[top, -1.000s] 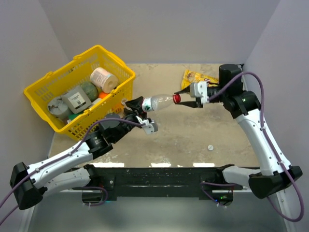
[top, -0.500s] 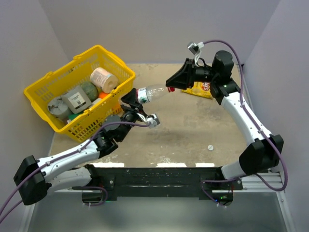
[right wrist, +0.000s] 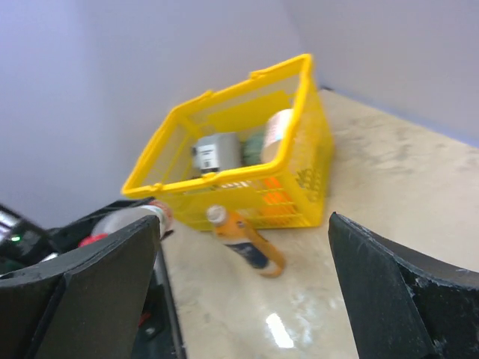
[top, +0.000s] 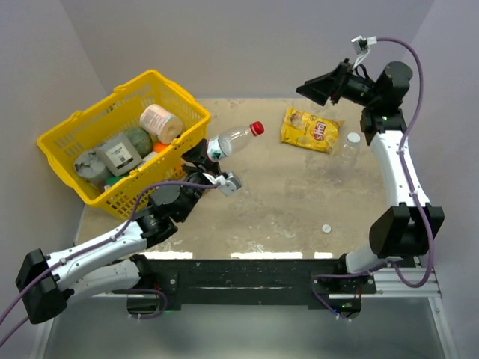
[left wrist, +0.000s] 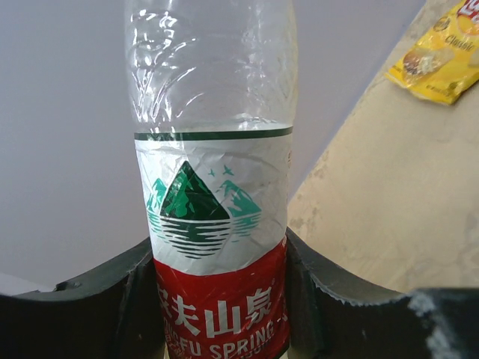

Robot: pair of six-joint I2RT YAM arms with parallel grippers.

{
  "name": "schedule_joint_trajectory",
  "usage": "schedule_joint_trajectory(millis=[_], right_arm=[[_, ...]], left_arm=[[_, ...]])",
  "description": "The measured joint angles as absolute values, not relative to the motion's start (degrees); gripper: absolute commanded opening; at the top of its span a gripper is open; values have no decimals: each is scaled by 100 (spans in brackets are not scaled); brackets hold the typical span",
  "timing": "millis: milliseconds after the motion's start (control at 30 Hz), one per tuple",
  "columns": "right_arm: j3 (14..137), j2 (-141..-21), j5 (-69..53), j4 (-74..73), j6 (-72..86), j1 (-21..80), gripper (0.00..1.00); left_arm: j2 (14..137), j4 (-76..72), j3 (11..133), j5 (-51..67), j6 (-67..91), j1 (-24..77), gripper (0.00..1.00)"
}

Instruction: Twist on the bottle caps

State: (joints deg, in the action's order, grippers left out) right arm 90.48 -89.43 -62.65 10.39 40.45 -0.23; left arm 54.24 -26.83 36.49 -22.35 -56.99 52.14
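Observation:
The water bottle needs to be set upright, so my right gripper should grab it next by its red-capped neck end (top: 253, 130) (right wrist: 95, 239). The bottle's base will be free for that once my left gripper lets go.
My left gripper (top: 207, 155) (left wrist: 221, 299) is shut on a clear water bottle (top: 230, 139) (left wrist: 215, 217) with a red and white label. It holds the bottle tilted up to the right, just off the basket's corner. A red cap (top: 257, 128) sits on the bottle's neck. My right gripper (top: 317, 87) (right wrist: 243, 292) hangs open and empty, raised at the far right, apart from the bottle. A second clear bottle (top: 346, 153) with a white cap (top: 352, 137) stands below the right arm. Another white cap (top: 327, 227) lies loose on the table.
A yellow basket (top: 78, 123) (right wrist: 296, 75) with several groceries stands at the back left. An orange bottle (right wrist: 251, 241) with a white cap stands beside the basket. A yellow snack bag (top: 310, 129) (left wrist: 441, 60) lies at the back right.
The right gripper let go of the red cap, opened wide and swung up and back to the far right. The left arm tilted the bottle upward with the cap on it.

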Motion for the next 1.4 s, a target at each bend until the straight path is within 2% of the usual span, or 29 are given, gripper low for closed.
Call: schedule_joint_trajectory(millis=[100,300,567,833,1167,1233,1267,1400], right_arm=[[8433,-8416,-6101,1081,3577,-137,99],[7649,-7513,-6045,1173,3203,508,99],[7555,-7749,-5481,1634,3918,969,99],[7568,-7953,-4882,1865,4731,1033,99],[7703,-7950,-4790,2630,5157,1111,99],[7710,-7950,-4790,2749,5201,1114,96],[7719,-7950,-4786,2790,5218,1114,89],[7813,-7957,-4786,2832,5247,1125,75]], left_arm=[[5487,-2440,3850,-2283,-5041,5214,4],[6090,-2451,4689,-2322,-4003,5214,5],[6982,-2467,5583,-2268,-3354,5214,1],[7393,-2801,5603,-2408,-3232,5293,1],[7714,-3020,5763,-2410,-3098,5380,0],[7808,-2989,5813,-2405,-3057,5398,0],[7837,-2965,5824,-2403,-3055,5404,0],[7900,-2958,5830,-2408,-3057,5408,0]])
